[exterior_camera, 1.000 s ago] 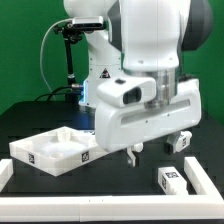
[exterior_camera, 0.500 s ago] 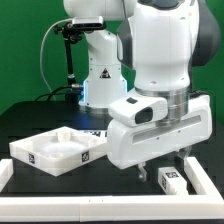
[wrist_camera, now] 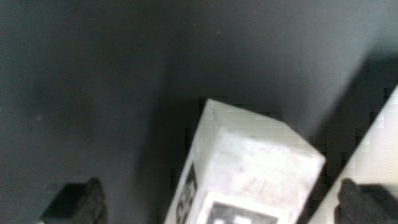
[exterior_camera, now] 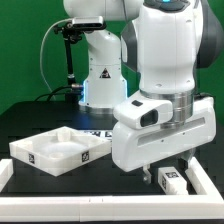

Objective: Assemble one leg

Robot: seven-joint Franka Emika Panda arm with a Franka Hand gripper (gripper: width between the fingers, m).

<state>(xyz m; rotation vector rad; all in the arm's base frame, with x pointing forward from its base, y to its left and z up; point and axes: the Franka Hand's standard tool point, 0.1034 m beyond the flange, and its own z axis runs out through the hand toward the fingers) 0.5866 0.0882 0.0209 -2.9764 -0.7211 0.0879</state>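
Note:
The leg is between my gripper's fingers and would be caught if they closed now, so my gripper needs to close on the leg.
A leg, a stubby white block with black-and-white tag stickers, lies on the black table at the exterior view's lower right. My gripper hangs just above it, fingers apart on either side. In the wrist view the leg fills the space between my two dark fingertips, which stand wide of it and do not touch it. The gripper is open and holds nothing.
The large white square rimmed panel lies at the exterior view's left. A white rail runs along the right edge, close beside the leg. A white strip borders the table's front. The robot base stands behind.
The arm has moved to the exterior view's right and down over the leg during the last second. Its fingers now straddle the leg.

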